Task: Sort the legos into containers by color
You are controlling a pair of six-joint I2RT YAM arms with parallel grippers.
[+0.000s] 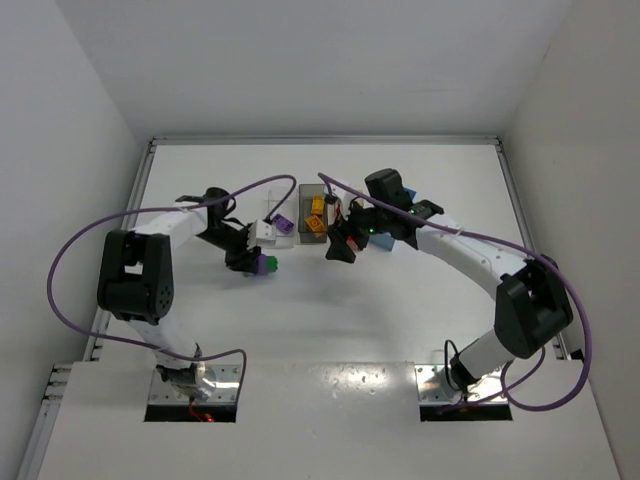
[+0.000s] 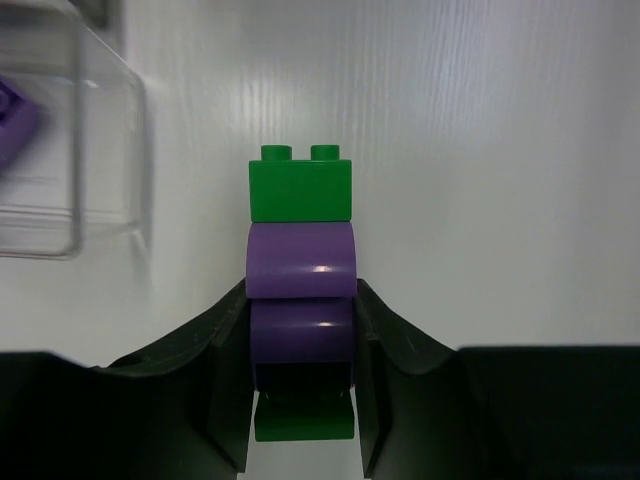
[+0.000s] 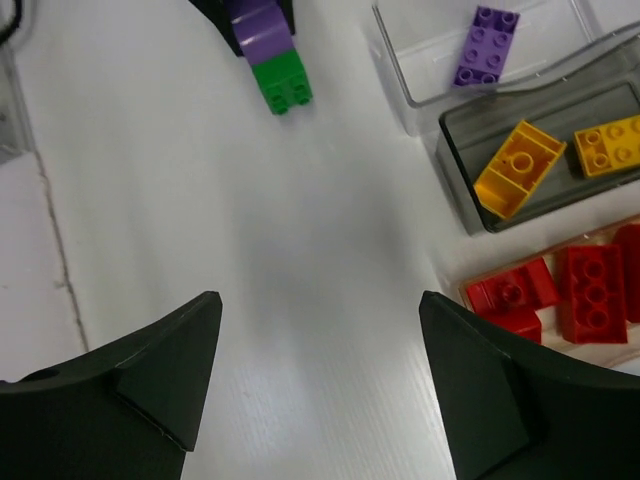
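Observation:
My right gripper should grab the stack by its green end lego (image 1: 273, 263) (image 3: 282, 82) next, so the purple brick is left free to be separated.
My left gripper (image 2: 300, 318) is shut on a stack of legos: two rounded purple bricks (image 2: 300, 290) with a green brick (image 2: 300, 190) on the far end and another green piece (image 2: 303, 415) behind. It holds the stack (image 1: 265, 264) just in front of the clear bin (image 1: 272, 236), which holds one purple brick (image 1: 284, 224). My right gripper (image 3: 320, 350) is open and empty over bare table, beside the bins (image 1: 345, 245). The smoky grey bin (image 3: 462, 170) holds two yellow bricks (image 3: 520, 168). The tan bin (image 3: 466, 292) holds several red bricks (image 3: 590, 290). The stack also shows in the right wrist view (image 3: 270, 50).
The bins stand in a row at the table's middle back. The light blue bin (image 1: 386, 246) is mostly hidden under my right arm. The clear bin's corner (image 2: 75, 170) is at upper left of the left wrist view. White walls enclose the table.

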